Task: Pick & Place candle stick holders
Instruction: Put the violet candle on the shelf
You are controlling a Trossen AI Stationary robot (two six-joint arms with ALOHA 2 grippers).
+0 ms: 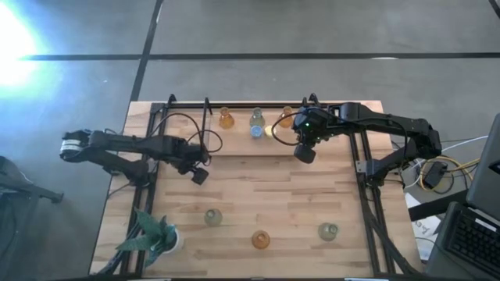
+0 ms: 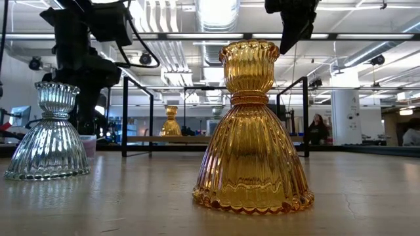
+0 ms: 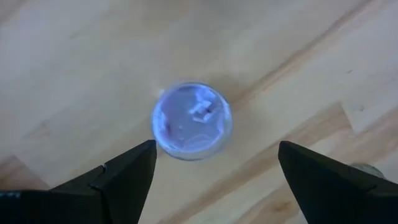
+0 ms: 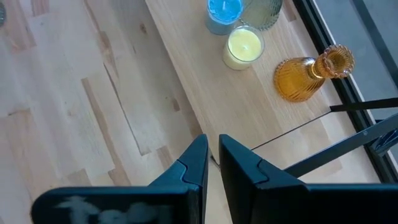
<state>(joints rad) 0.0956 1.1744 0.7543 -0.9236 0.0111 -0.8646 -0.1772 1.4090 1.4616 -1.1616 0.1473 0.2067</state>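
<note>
The purple candle needs to go on the raised shelf beside the blue candle, so my left gripper needs to grab it by its round side (image 3: 193,153) next.
My left gripper (image 1: 199,173) hangs open over the table's middle left. Its wrist view shows a low round purple holder (image 3: 191,120) standing on the wood below, between and beyond the two fingers, untouched. My right gripper (image 4: 212,155) is shut and empty, above the table right of the back row (image 1: 305,152). The back row holds an amber necked holder (image 1: 226,119), a grey one with a blue one (image 1: 256,126), a yellow one (image 1: 270,131) and another amber one (image 1: 287,117). Near the front stand a grey-green holder (image 1: 213,217), an amber one (image 1: 260,240) and a grey-green one (image 1: 327,231).
A leafy plant in a white pot (image 1: 154,236) stands at the front left corner. Black frame rails (image 1: 156,156) run along the left, right and back sides of the table. Bare wood (image 1: 266,183) lies between the back row and the front holders.
</note>
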